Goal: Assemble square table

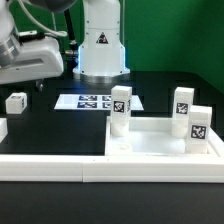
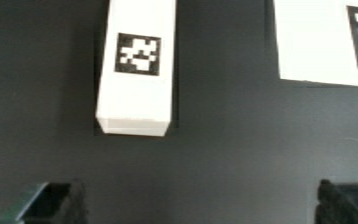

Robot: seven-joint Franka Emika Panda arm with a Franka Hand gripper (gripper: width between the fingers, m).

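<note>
My gripper picks up the loose leg block by its tagged end [image 1: 17, 103] [image 2: 137, 58] next, to complete the square table.
The square table's white slab [image 1: 160, 140] lies rim-up at the exterior view's right. Three white tagged leg blocks stand upright on it: one at its back left corner [image 1: 121, 108], one at the back [image 1: 183, 104], one at the right [image 1: 200, 124]. A fourth leg block [image 1: 15, 101] lies loose on the black table at the left. In the wrist view it [image 2: 137, 65] is a long white block with its tag facing up. My gripper [image 1: 34, 68] hovers above it. My gripper [image 2: 199, 206] is open and empty, its fingertips [image 2: 48, 205] apart from the block.
The marker board [image 1: 95, 100] lies flat in front of the robot base [image 1: 100, 50]; its corner shows in the wrist view [image 2: 327, 40]. A long low white border wall [image 1: 90, 166] runs along the front. A white piece [image 1: 2, 128] shows at the left edge.
</note>
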